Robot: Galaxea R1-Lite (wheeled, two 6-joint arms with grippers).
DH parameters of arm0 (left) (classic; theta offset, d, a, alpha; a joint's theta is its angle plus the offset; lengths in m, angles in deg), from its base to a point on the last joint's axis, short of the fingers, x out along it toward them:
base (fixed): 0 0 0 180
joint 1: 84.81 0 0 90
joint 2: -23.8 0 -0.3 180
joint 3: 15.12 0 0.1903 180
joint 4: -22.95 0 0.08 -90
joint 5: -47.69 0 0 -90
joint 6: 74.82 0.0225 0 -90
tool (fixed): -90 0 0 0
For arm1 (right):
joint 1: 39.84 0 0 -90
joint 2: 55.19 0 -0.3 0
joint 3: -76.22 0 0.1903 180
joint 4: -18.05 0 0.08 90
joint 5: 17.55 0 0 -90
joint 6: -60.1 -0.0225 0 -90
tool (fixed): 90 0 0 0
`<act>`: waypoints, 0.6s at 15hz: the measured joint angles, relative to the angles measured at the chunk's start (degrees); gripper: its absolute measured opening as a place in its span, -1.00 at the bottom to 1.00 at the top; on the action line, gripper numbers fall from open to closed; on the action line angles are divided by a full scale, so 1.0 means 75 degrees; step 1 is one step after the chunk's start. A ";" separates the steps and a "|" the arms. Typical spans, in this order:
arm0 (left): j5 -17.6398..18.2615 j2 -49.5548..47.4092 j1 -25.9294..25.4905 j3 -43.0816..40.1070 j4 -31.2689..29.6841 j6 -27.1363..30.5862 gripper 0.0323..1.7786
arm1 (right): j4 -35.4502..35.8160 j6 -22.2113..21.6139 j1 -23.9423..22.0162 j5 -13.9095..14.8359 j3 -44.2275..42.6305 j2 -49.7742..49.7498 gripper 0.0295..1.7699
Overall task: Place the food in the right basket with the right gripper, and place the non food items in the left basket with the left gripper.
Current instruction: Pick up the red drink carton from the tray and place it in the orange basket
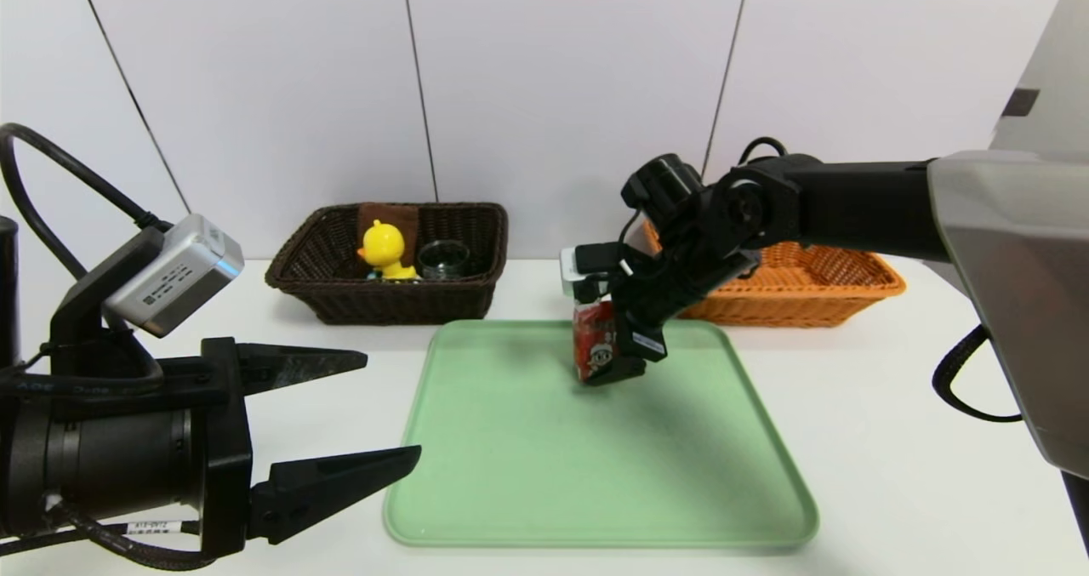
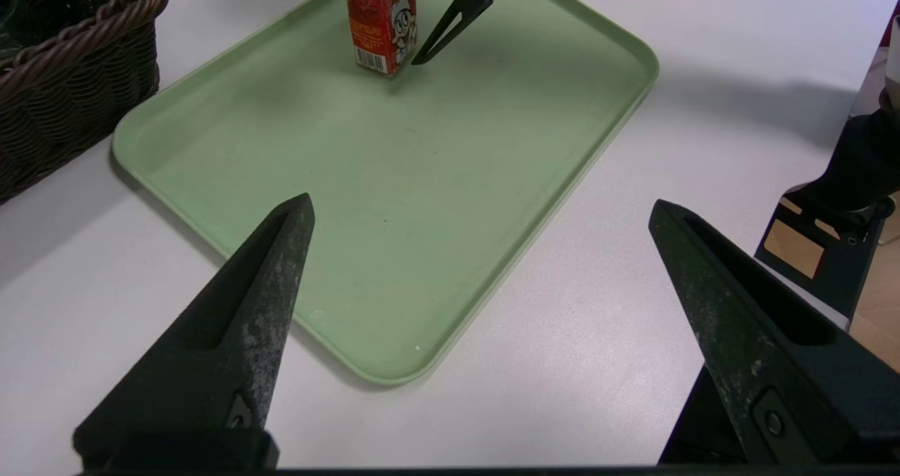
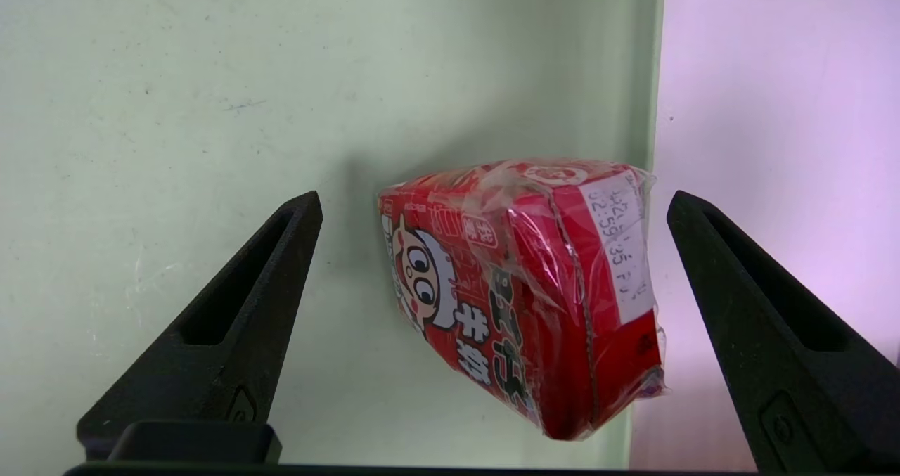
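Observation:
My right gripper's fingers are low beside the carton's sides. My right gripper is ready to close and needs to close on the carton now.
The food, a red drink carton (image 1: 593,340) (image 2: 380,19) (image 3: 520,286), stands upright near the back edge of the green tray (image 1: 595,474). My right gripper (image 1: 597,372) (image 3: 492,198) is lowered around it, open, with a gap between each finger and the carton. The non food items lie in the dark brown left basket (image 1: 387,299): a yellow duck toy (image 1: 384,251), a brown towel (image 1: 400,217) and a glass cup (image 1: 443,259). The orange right basket (image 1: 804,291) sits behind my right arm. My left gripper (image 1: 390,404) (image 2: 479,204) hovers open and holds nothing by the tray's near left corner.
The tray (image 2: 394,202) carries only the carton. The left basket's wall (image 2: 70,96) stands just behind the tray's back left corner. White table surface surrounds the tray and a white panelled wall rises behind the baskets.

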 joint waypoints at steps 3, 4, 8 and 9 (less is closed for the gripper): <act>0.0007 0.0005 0.0000 -0.0002 -0.0003 -0.0003 0.90 | -0.0011 0.0000 0.0020 0.0002 0.0000 0.0008 0.41; 0.0000 0.0005 0.0000 -0.0002 -0.0003 -0.0007 0.90 | -0.0011 0.0002 0.0018 0.0005 0.0000 0.0008 0.25; 0.0000 0.0005 0.0000 -0.0002 -0.0003 -0.0007 0.90 | -0.0037 0.0046 0.0015 0.0002 0.0007 0.0008 -0.34; 0.0003 0.0002 0.0000 -0.0002 -0.0003 -0.0003 0.90 | -0.0029 0.0049 0.0011 0.0000 0.0007 0.0008 -0.61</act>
